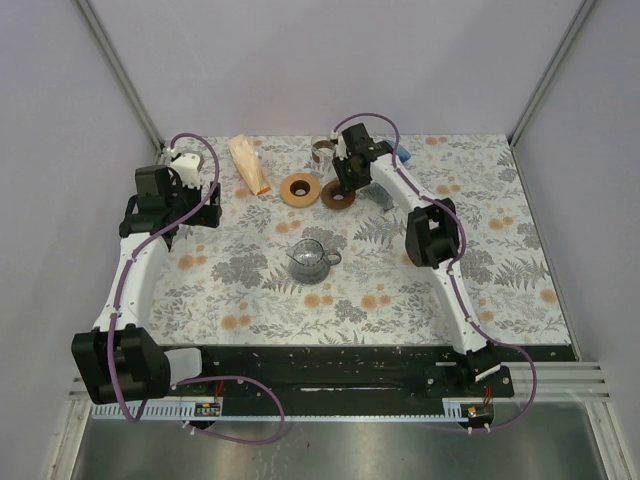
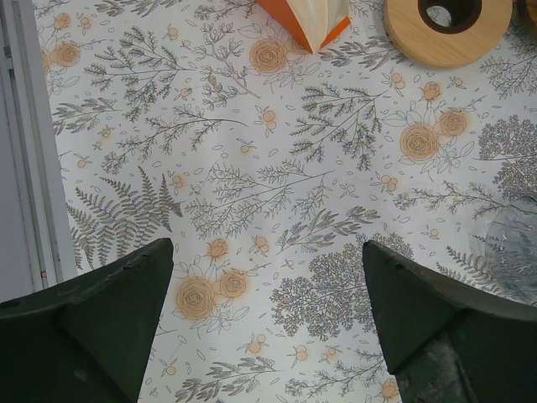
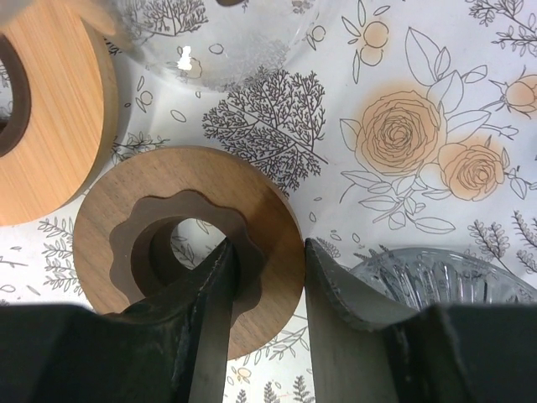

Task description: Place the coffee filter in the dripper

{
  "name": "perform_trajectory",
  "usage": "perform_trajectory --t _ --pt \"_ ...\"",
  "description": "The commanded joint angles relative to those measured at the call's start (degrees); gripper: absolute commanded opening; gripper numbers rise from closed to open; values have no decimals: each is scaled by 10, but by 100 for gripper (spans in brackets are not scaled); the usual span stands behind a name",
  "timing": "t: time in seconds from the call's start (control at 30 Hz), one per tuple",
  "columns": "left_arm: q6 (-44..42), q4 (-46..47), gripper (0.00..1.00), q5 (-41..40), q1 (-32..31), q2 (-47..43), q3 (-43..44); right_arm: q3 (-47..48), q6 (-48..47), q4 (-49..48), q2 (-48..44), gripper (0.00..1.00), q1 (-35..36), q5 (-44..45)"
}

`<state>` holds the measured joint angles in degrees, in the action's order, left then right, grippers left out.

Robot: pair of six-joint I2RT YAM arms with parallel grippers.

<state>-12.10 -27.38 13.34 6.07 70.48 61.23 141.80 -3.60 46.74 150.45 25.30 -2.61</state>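
I would lift the dark wooden ring if I raised my right gripper now: its rim [image 1: 349,193] [image 3: 273,255] is shut between one finger in the ring's hole and one outside.
The coffee filter [image 1: 250,165] is a cream paper cone on an orange sleeve, lying at the back left; its tip shows in the left wrist view [image 2: 315,17]. A ribbed glass dripper [image 3: 436,281] lies just right of my right gripper and shows in the top view [image 1: 385,197]. My right gripper [image 1: 340,185] [image 3: 267,252] straddles the rim of a dark wooden ring [image 3: 168,180] [image 1: 337,196], one finger in its hole and one at its outer edge. My left gripper [image 1: 195,205] [image 2: 268,311] is open and empty above the cloth.
A light wooden ring [image 1: 299,189] [image 2: 449,34] [image 3: 50,126] lies left of the dark one. A glass carafe [image 1: 308,260] [image 2: 516,248] stands mid-table. A glass cup [image 1: 322,152] and a blue item [image 1: 403,153] stand at the back.
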Motion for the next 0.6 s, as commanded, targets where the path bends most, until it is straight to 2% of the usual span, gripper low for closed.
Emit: perform_trajectory --t 0.0,0.2,0.4,0.57 --pt "-4 18 99 15 4 -13 -2 2 -4 5 -68 0 4 -6" --pt "-5 18 99 17 4 -14 -4 -12 5 19 -95 0 4 -44" --pt "-6 18 99 20 4 -13 -4 -49 10 27 -164 0 12 -77" --pt "-5 18 99 22 4 -11 -4 -158 -28 6 -255 0 48 -108"
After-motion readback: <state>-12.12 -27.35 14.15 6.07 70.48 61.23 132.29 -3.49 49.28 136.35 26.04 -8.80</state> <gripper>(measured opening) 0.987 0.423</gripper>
